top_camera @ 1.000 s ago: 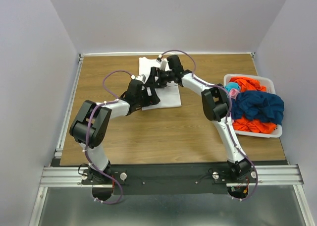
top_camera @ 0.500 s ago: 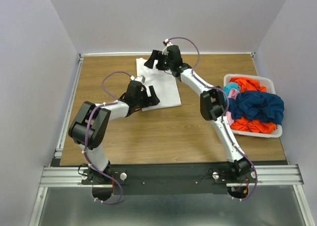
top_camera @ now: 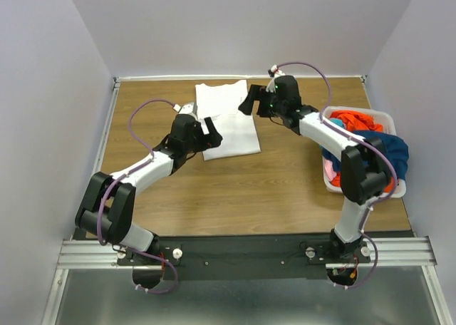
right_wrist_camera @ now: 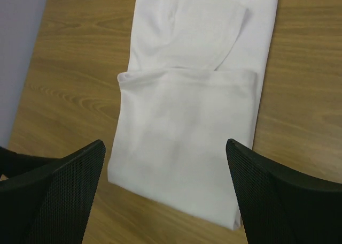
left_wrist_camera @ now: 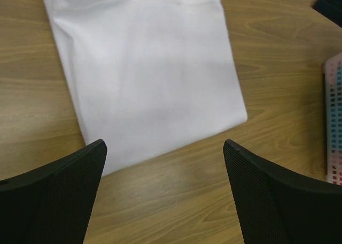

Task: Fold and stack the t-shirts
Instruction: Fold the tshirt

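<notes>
The left gripper next needs to grab the t-shirt's near-edge corner [top_camera: 206,157] and leave the t-shirt's other corner [top_camera: 258,150] for the right gripper, so the white t-shirt can be folded.
The white t-shirt [top_camera: 234,127] lies folded in a long strip at the back middle of the table, its near part doubled over. It shows in the left wrist view [left_wrist_camera: 149,67] and the right wrist view [right_wrist_camera: 187,126]. My left gripper [top_camera: 208,131] is open and empty at the shirt's near left edge, above bare wood [left_wrist_camera: 163,193]. My right gripper [top_camera: 249,101] is open and empty, raised by the shirt's far right side, looking down on it [right_wrist_camera: 165,201]. Orange [top_camera: 354,120], dark blue [top_camera: 381,154] and pink [top_camera: 328,169] shirts lie heaped in the bin.
The white plastic bin [top_camera: 370,192] stands at the right edge of the table; its latticed wall shows in the left wrist view [left_wrist_camera: 334,121]. Grey walls close in the back and sides. A metal rail runs along the left edge [top_camera: 100,154].
My right gripper has left the white shirt and swung up and to the right. My left gripper has drawn back to the shirt's near left edge. The shirt lies flat, let go.
</notes>
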You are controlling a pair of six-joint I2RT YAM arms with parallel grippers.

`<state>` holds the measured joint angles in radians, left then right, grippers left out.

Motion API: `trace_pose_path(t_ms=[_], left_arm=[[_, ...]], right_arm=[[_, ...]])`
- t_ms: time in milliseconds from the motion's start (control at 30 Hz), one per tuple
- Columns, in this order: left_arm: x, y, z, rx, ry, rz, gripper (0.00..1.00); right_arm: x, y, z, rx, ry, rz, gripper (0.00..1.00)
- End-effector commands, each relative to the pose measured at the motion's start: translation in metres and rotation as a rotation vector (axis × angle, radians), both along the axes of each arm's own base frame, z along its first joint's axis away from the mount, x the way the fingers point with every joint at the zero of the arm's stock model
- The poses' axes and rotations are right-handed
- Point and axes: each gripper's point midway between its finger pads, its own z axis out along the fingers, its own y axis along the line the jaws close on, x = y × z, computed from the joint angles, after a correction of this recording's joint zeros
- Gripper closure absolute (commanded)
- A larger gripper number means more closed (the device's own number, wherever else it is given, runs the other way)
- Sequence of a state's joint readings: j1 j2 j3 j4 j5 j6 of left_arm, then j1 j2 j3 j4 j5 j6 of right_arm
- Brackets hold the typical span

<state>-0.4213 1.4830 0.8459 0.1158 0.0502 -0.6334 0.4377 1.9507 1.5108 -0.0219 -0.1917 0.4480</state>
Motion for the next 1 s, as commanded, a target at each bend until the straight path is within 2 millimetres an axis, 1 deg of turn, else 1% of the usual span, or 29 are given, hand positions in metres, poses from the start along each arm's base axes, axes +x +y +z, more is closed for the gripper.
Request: trace_pose_path(t_ms=[0, 33, 100, 133, 167, 233, 267, 300, 367, 400, 433, 467, 500, 567, 600, 733, 833, 900, 967], left_arm=[[-0.024, 0.029, -0.047, 0.092, 0.134, 0.108, 0.03], [-0.028, 0.031, -0.055, 0.095, 0.154, 0.113, 0.03], [-0.03, 0.032, -0.062, 0.098, 0.175, 0.118, 0.07], [-0.03, 0.032, -0.07, 0.1, 0.191, 0.117, 0.13], [-0.031, 0.032, -0.073, 0.099, 0.198, 0.114, 0.18], [-0.031, 0.028, -0.077, 0.091, 0.209, 0.098, 0.24], [-0.03, 0.026, -0.082, 0.093, 0.218, 0.094, 0.32], [-0.029, 0.025, -0.083, 0.092, 0.22, 0.09, 0.35], [-0.029, 0.025, -0.086, 0.094, 0.223, 0.086, 0.4], [-0.03, 0.025, -0.092, 0.1, 0.235, 0.086, 0.44], [-0.03, 0.026, -0.094, 0.107, 0.239, 0.088, 0.51], [-0.031, 0.027, -0.1, 0.113, 0.253, 0.089, 0.54], [-0.031, 0.027, -0.102, 0.116, 0.258, 0.088, 0.56], [-0.03, 0.028, -0.105, 0.12, 0.265, 0.095, 0.57], [-0.031, 0.029, -0.108, 0.123, 0.274, 0.099, 0.6], [-0.028, 0.03, -0.112, 0.126, 0.279, 0.102, 0.65], [-0.026, 0.031, -0.114, 0.127, 0.284, 0.099, 0.75], [-0.026, 0.032, -0.116, 0.133, 0.288, 0.097, 0.86], [-0.025, 0.032, -0.116, 0.133, 0.286, 0.096, 0.96]], right_arm=[[-0.047, -0.027, -0.043, -0.059, 0.117, -0.047, 0.0], [-0.061, -0.032, -0.053, -0.059, 0.151, -0.045, 0.0], [-0.075, -0.033, -0.061, -0.049, 0.187, -0.03, 0.0], [-0.084, -0.036, -0.069, -0.044, 0.218, -0.035, 0.0], [-0.088, -0.035, -0.072, -0.04, 0.232, -0.032, 0.01], [-0.096, -0.034, -0.078, -0.029, 0.262, -0.007, 0.01], [-0.099, -0.033, -0.084, -0.028, 0.277, -0.006, 0.03], [-0.102, -0.034, -0.088, -0.031, 0.29, -0.002, 0.03], [-0.104, -0.035, -0.094, -0.04, 0.302, -0.007, 0.04], [-0.104, -0.036, -0.1, -0.044, 0.316, -0.012, 0.06], [-0.107, -0.034, -0.102, -0.039, 0.327, -0.002, 0.07], [-0.109, -0.033, -0.105, -0.039, 0.335, 0.007, 0.09], [-0.11, -0.033, -0.109, -0.038, 0.348, 0.012, 0.1], [-0.112, -0.033, -0.112, -0.04, 0.355, 0.015, 0.11], [-0.114, -0.034, -0.118, -0.049, 0.366, 0.012, 0.11], [-0.116, -0.038, -0.124, -0.074, 0.366, 0.013, 0.16], [-0.116, -0.041, -0.128, -0.089, 0.37, 0.012, 0.19], [-0.117, -0.041, -0.132, -0.095, 0.377, 0.013, 0.24], [-0.116, -0.039, -0.133, -0.092, 0.381, 0.024, 0.26]])
